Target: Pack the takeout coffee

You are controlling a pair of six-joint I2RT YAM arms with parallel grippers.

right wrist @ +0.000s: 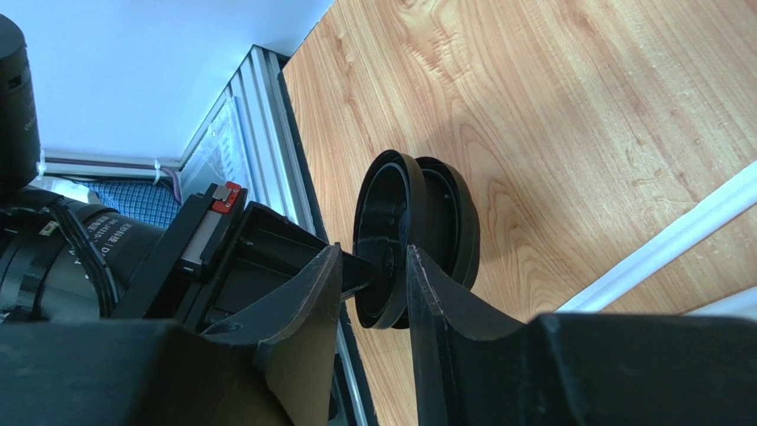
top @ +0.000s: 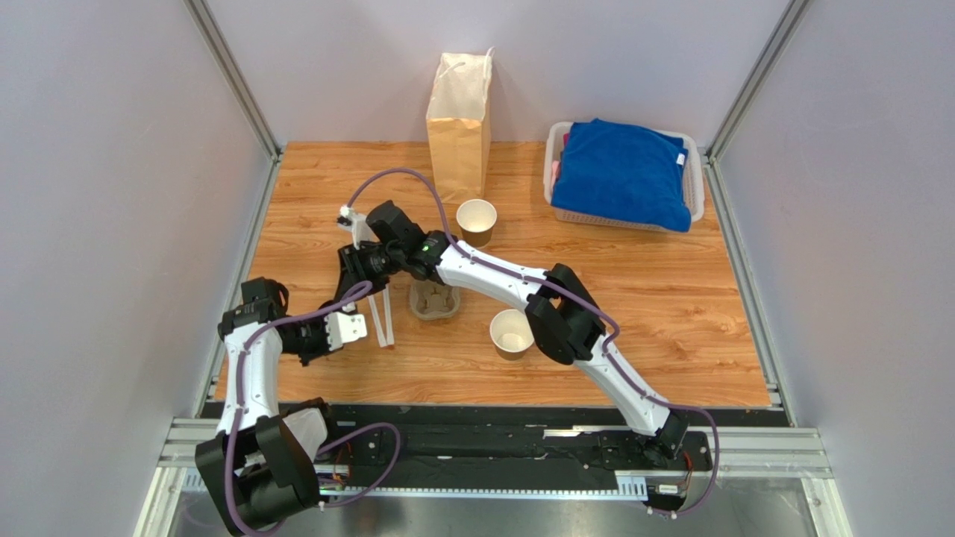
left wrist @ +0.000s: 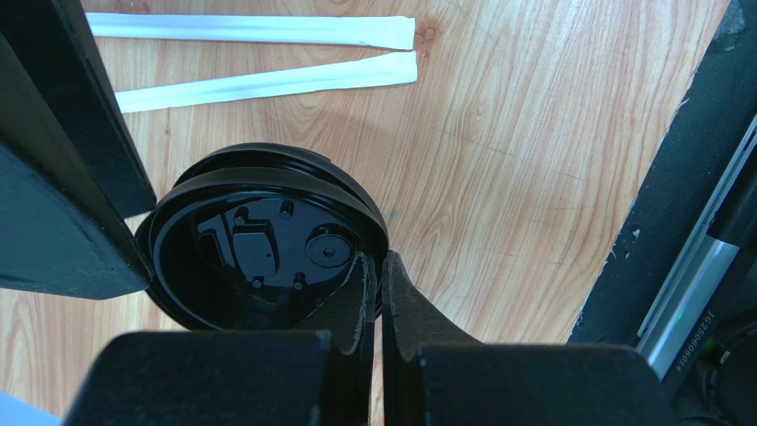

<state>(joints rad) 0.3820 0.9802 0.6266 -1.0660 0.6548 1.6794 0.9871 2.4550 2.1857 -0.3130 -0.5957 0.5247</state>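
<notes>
Next, my right gripper grabs the front black lid by its rim [right wrist: 387, 319] to part the stacked lids for capping a brown cup.
No lidded cup shows. Two lidless brown cups stand on the table, one [top: 476, 220] by the bag and one [top: 512, 332] nearer. Two stacked black lids [left wrist: 266, 240] hang above the table's left side. My left gripper [left wrist: 380, 266] is shut on the rim of the stack, one finger inside and one outside; in the top view it [top: 354, 280] meets the right gripper [top: 364, 255]. In the right wrist view the right gripper [right wrist: 373, 262] straddles the front lid [right wrist: 382, 204]. One finger sits against the back lid [right wrist: 449, 222], and a gap shows at the other finger.
A brown pulp cup carrier [top: 434, 300] lies left of the cups. A tall paper bag [top: 460, 123] stands at the back. A white basket [top: 696, 185] of blue cloth is back right. Two white wrapped sticks [left wrist: 266, 80] lie to the right of the lids. Metal rails edge the table.
</notes>
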